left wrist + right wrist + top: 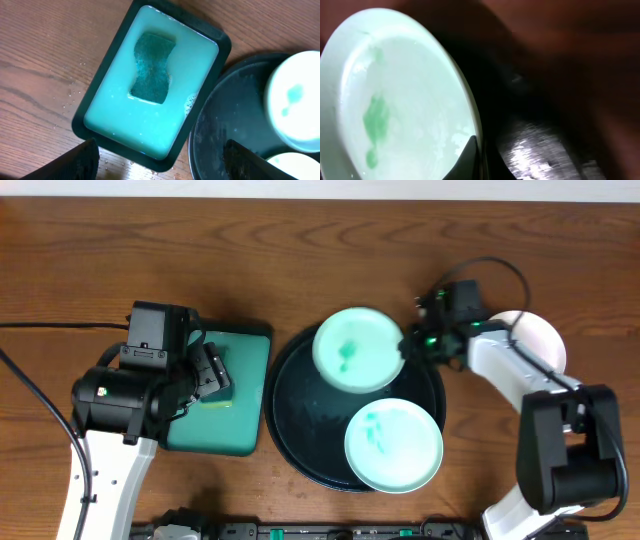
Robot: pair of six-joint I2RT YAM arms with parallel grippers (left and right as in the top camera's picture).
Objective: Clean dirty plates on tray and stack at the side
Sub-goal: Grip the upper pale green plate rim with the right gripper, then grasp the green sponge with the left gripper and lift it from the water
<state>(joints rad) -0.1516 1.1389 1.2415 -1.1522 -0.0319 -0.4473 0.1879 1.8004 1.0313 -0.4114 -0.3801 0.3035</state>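
Observation:
My left gripper will next grab the dark green sponge across its narrow middle, so its wide ends can clean plates freely.
The black tray (300, 395) lies mid-table. A mint green plate (357, 348) with a teal smear is over the tray's far part. My right gripper (408, 343) is shut on its right rim. In the right wrist view one finger lies inside the plate (395, 100) and the other outside, at the gripper (487, 160). A second smeared mint plate (393, 445) lies on the tray's near right. A white plate (543, 340) sits on the wood at the far right, partly under my right arm. My left gripper (160, 165) is open and empty high above the teal tray's middle.
A teal-green rectangular tray (205, 85) holds pale soapy water and a dark green sponge (152, 67), just left of the black tray (235, 115). Water drops lie on the wood by its corner. Bare wood tabletop (300, 250) runs along the back.

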